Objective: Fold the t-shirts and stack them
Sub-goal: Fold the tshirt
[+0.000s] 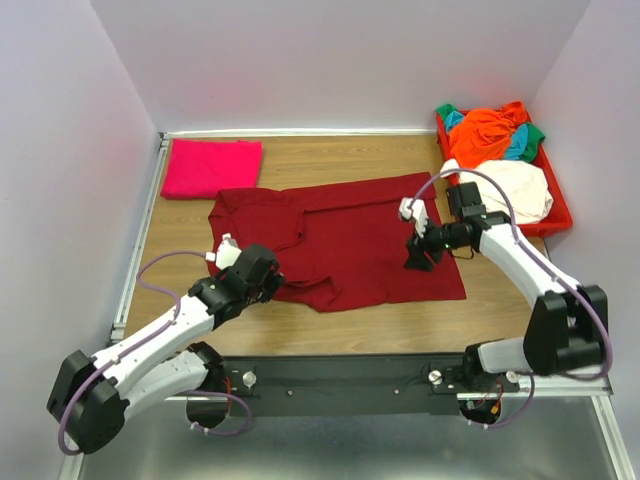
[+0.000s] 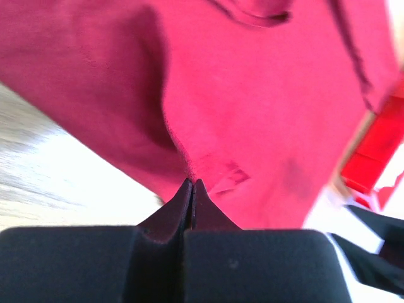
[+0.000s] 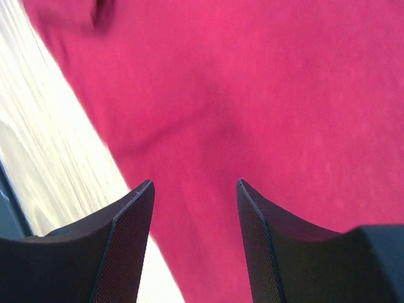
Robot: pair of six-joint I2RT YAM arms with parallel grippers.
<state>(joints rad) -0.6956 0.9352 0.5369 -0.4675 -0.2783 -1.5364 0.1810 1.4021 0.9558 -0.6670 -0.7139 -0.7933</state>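
The robot will next grab the maroon t-shirt's near edge by the tray-side corner with its right gripper, to fold the t-shirt's near side over.
The large maroon t-shirt (image 1: 350, 245) lies spread across the middle of the table, its left part folded over. My left gripper (image 1: 264, 276) is at the shirt's near left edge. In the left wrist view the jaws (image 2: 191, 183) are shut, with a ridge of maroon cloth (image 2: 252, 95) pinched at their tips. My right gripper (image 1: 418, 258) is over the shirt's right part. In the right wrist view it (image 3: 196, 186) is open, with maroon cloth (image 3: 265, 95) between and under the fingers. A folded magenta-pink t-shirt (image 1: 212, 167) lies at the back left.
A red tray (image 1: 556, 222) at the back right holds an orange shirt (image 1: 490, 132), teal and green cloth (image 1: 522, 143) and a cream shirt (image 1: 522, 190). The tray also shows in the left wrist view (image 2: 375, 151). White walls close the table. Bare wood (image 1: 400, 320) lies near the front.
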